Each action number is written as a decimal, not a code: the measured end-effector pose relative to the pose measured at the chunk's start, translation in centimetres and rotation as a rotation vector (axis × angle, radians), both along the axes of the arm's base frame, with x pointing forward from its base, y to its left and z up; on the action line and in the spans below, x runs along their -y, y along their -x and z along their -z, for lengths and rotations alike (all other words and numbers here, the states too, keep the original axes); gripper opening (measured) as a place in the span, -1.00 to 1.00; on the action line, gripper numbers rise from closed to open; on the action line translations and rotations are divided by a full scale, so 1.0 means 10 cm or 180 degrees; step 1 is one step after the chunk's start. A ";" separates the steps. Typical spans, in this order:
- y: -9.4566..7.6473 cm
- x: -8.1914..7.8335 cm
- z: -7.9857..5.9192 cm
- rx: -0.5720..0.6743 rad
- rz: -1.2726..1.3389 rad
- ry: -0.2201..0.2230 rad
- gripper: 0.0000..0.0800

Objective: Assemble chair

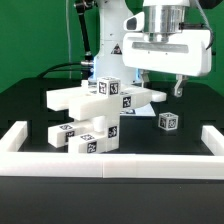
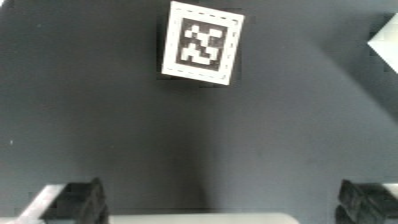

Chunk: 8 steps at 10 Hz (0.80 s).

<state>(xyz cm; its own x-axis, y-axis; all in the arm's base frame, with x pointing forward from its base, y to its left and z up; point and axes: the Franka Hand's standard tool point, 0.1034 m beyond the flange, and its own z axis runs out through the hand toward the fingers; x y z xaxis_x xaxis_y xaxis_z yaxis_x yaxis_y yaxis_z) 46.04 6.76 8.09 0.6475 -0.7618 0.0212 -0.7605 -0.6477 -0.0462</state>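
Observation:
Next, my gripper grabs the small white tagged piece by the sides on either side of its tag [image 1: 168, 121] [image 2: 203, 43] to add it to the nearly complete chair.
The chair's white tagged pieces stand joined in a nearly complete, tipped-over chair at the exterior view's left: a small cube-shaped block [image 1: 98, 99] on top, and blocky legs and bars [image 1: 88, 137] under it. A small white tagged piece [image 1: 167, 121] lies alone on the black table to their right. My gripper [image 1: 160, 88] hangs open and empty above that piece, well clear of the table. In the wrist view a white tagged piece [image 2: 201, 42] lies on the table away from my gripper [image 2: 222, 203], not between its dark fingertips [image 2: 71, 200].
A low white border rail [image 1: 110, 165] runs along the table's near edge and up both sides. A green backdrop and cables stand behind. A white edge [image 2: 384, 45] shows at the side of the wrist view, and a pale band [image 2: 214, 217] lies between the fingers.

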 end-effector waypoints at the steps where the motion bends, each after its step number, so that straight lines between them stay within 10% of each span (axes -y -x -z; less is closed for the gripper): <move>1: 0.00 0.00 0.00 0.0000 -0.0001 0.0000 0.62; 8: 0.21 -0.22 0.18 -0.0087 -0.0003 0.0038 0.62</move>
